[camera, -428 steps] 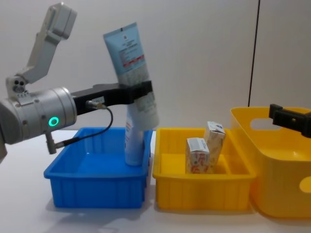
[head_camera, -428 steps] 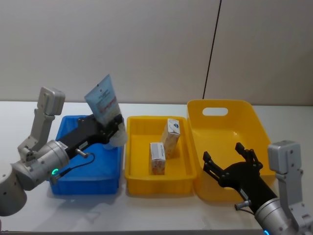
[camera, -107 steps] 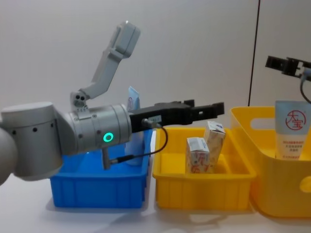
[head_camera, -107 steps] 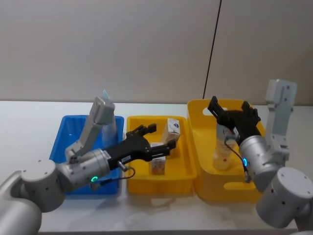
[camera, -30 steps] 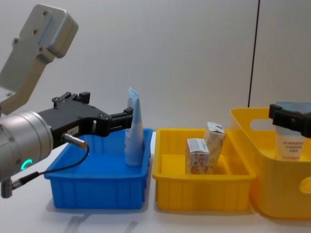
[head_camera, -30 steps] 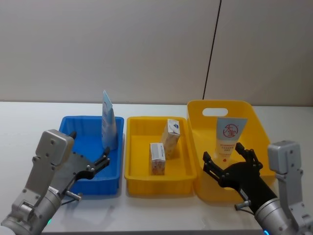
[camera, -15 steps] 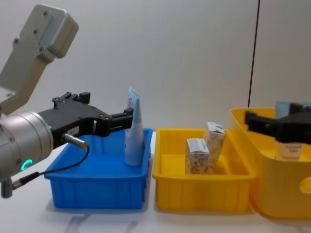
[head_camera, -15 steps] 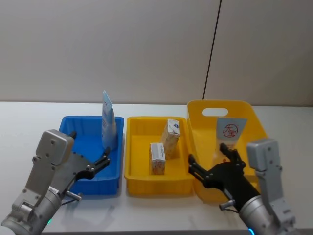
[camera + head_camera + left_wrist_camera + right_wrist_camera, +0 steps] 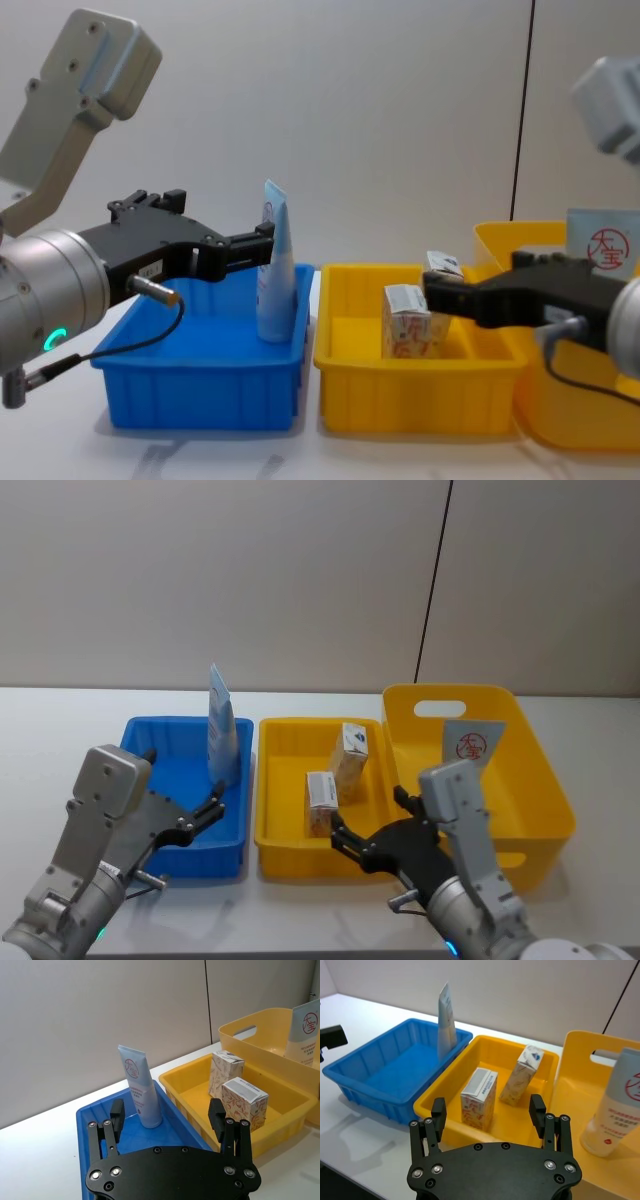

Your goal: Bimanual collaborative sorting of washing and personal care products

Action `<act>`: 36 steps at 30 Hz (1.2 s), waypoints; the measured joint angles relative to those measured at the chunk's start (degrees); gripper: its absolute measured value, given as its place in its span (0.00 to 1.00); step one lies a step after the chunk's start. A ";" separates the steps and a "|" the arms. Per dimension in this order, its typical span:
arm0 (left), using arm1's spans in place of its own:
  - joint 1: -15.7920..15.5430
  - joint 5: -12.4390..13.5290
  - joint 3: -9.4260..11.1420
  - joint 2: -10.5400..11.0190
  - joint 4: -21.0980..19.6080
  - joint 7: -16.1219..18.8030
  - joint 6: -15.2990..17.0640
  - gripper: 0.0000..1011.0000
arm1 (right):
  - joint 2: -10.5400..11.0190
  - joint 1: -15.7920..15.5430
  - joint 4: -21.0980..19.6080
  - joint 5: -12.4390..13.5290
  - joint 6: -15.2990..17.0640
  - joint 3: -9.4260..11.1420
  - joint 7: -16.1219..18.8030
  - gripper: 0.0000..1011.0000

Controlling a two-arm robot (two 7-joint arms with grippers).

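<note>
The right gripper grabs the near cream carton by its printed sides next, to sort the carton into the tall yellow basket [image 9: 545, 800].
A pale blue tube [image 9: 221, 728] stands upright at the back right of the blue bin [image 9: 215, 860]. A second tube with a red circle logo [image 9: 467, 748] leans in the tall yellow basket [image 9: 545, 800]. Two cream cartons with red-orange print, a near one [image 9: 320, 802] and a far one [image 9: 349, 758], stand in the yellow tray [image 9: 290, 858]. My left gripper [image 9: 183, 778] hangs open and empty over the blue bin's front, short of the blue tube [image 9: 140, 1087]. My right gripper [image 9: 368, 815] is open and empty above the tray's front right corner, close to the near carton [image 9: 479, 1096].
The three containers sit side by side on a white table [image 9: 60, 730], blue bin left, tray middle, basket right. A grey wall with a dark vertical line [image 9: 432, 590] stands behind. Bare table lies left of the bin and along the front edge.
My right arm has swung left, from in front of the yellow basket to the front of the middle tray. The left arm has also swung left, from over the middle tray to the front of the blue bin, and all products are unmoved.
</note>
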 joint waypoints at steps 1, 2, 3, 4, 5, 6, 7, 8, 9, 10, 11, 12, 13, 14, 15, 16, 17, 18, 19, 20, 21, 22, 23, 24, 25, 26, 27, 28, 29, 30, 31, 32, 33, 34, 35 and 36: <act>0.00 0.00 0.00 0.00 0.00 0.00 -0.01 0.99 | -0.35 0.31 0.35 -0.25 0.30 -0.27 -0.20 0.99; 0.00 0.00 0.00 0.01 0.00 0.00 -0.01 0.99 | -0.62 0.52 0.60 -0.49 0.58 -0.47 -0.44 0.99; 0.00 0.00 0.00 0.01 0.00 0.00 -0.01 0.99 | -0.92 0.74 0.88 -0.73 0.87 -0.67 -0.67 0.99; 0.00 0.00 0.00 0.00 0.00 0.00 -0.01 0.99 | -1.20 0.94 1.17 -1.04 1.23 -0.86 -1.03 0.99; 0.00 0.00 0.00 0.00 0.00 0.00 -0.01 0.99 | -1.51 1.12 1.47 -1.29 1.47 -1.02 -1.30 0.99; 0.00 0.00 0.00 0.00 0.00 0.00 -0.02 0.99 | -2.12 1.50 2.05 -1.79 1.94 -1.35 -1.88 0.99; 0.00 0.00 0.00 0.00 0.00 0.00 -0.01 0.99 | -2.85 1.94 2.68 -2.33 2.45 -1.73 -2.55 0.99; 0.00 0.00 0.00 0.00 0.00 0.00 -0.02 0.99 | -3.18 2.11 2.91 -2.55 2.66 -1.87 -2.86 0.99; 0.00 0.00 0.00 0.01 0.00 0.00 -0.02 0.99 | -3.84 2.45 3.43 -2.99 3.07 -2.15 -3.52 0.99; 0.00 0.00 0.00 0.01 0.00 0.00 -0.02 0.99 | -4.16 2.64 3.73 -3.17 3.25 -2.25 -3.84 0.99; 0.00 0.00 0.00 0.00 0.00 0.00 -0.02 0.99 | -4.59 2.78 4.08 -3.38 3.43 -2.38 -4.20 0.99; 0.00 0.00 0.00 0.00 0.00 0.00 -0.02 0.99 | -4.93 2.92 4.33 -3.64 3.66 -2.47 -4.54 0.99; 0.00 0.00 0.00 0.00 0.00 0.00 -0.02 0.99 | -5.27 3.05 4.57 -3.85 3.79 -2.56 -5.02 0.99; 0.00 0.00 0.00 0.00 0.00 0.00 -0.02 0.99 | -6.07 3.36 5.07 -4.24 4.07 -2.72 -5.74 0.99; 0.00 0.00 0.00 0.00 0.00 0.00 -0.02 0.99 | -6.39 3.50 5.40 -4.43 4.20 -2.78 -6.14 0.99; 0.00 0.00 0.00 0.00 0.00 0.00 -0.02 0.99 | -6.76 3.65 5.69 -4.68 4.37 -2.82 -6.64 0.99; 0.00 0.00 0.00 0.01 0.00 0.00 -0.02 0.99 | -7.11 3.78 5.96 -4.80 4.45 -2.86 -6.90 0.99; 0.00 0.00 0.00 0.01 0.00 0.00 -0.02 0.99 | -7.89 4.09 6.60 -5.20 4.70 -2.94 -7.81 0.99; 0.00 0.00 0.00 0.01 0.00 0.00 -0.02 0.99 | -8.23 4.22 6.86 -5.34 4.78 -2.97 -8.19 0.99; 0.00 0.00 0.00 0.01 0.00 0.00 -0.02 0.99 | -8.59 4.36 7.15 -5.56 4.88 -2.99 -8.70 0.99; 0.00 0.00 0.00 0.00 0.00 0.00 -0.02 0.99 | -9.26 4.62 7.68 -5.88 4.98 -3.02 -9.47 0.99; 0.00 0.00 0.00 0.00 0.00 0.00 -0.02 0.99 | -9.59 4.80 7.99 -6.04 5.03 -3.02 -9.83 0.99; 0.00 0.00 0.00 0.01 0.00 0.00 -0.02 0.99 | -10.34 5.05 8.72 -6.34 5.15 -3.03 -10.55 0.99; 0.00 0.00 0.00 0.00 0.00 0.00 -0.02 0.99 | -10.34 5.05 8.72 -6.34 5.15 -3.03 -10.55 0.99; 0.00 0.00 0.00 0.00 0.00 0.00 -0.02 0.99 | -11.08 5.36 9.41 -6.67 5.23 -3.02 -11.35 0.99; 0.00 0.00 0.00 0.00 0.00 0.00 -0.02 0.99 | -11.68 5.64 10.00 -6.94 5.30 -3.00 -12.01 0.99; 0.00 0.00 0.00 0.01 0.00 0.00 -0.01 0.99 | -11.99 5.78 10.33 -7.05 5.34 -2.97 -12.33 0.99; 0.00 0.00 0.00 0.00 0.00 0.00 -0.02 0.99 | -12.28 5.91 10.67 -7.22 5.38 -2.96 -12.64 0.99; 0.00 0.00 0.00 0.00 0.00 0.00 -0.02 0.99 | -12.56 6.04 10.99 -7.34 5.41 -2.93 -13.05 0.99; 0.00 0.00 0.00 0.00 0.00 0.00 -0.01 0.99 | -13.20 6.35 11.70 -7.53 5.45 -2.85 -13.60 0.99; 0.00 0.00 0.00 0.00 0.00 0.00 -0.01 0.99 | -13.47 6.48 12.00 -7.62 5.47 -2.81 -13.88 0.99; 0.00 0.00 0.00 0.01 0.00 0.00 -0.01 0.99 | -13.74 6.62 12.31 -7.73 5.48 -2.77 -14.14 0.99; 0.00 0.00 0.00 0.00 0.00 0.00 -0.01 0.99 | -14.34 6.97 13.15 -7.92 5.52 -2.66 -14.73 0.99; 0.00 0.00 0.00 0.00 0.00 0.00 -0.01 0.99 | -14.57 7.12 13.48 -8.00 5.53 -2.61 -14.97 0.99; 0.00 0.00 0.00 0.01 0.00 0.00 -0.01 0.99 | -14.73 7.22 13.71 -8.08 5.54 -2.58 -15.20 0.99; 0.00 0.00 0.00 0.00 0.00 0.00 -0.01 0.99 | -15.26 7.61 14.45 -8.27 5.56 -2.45 -15.68 0.99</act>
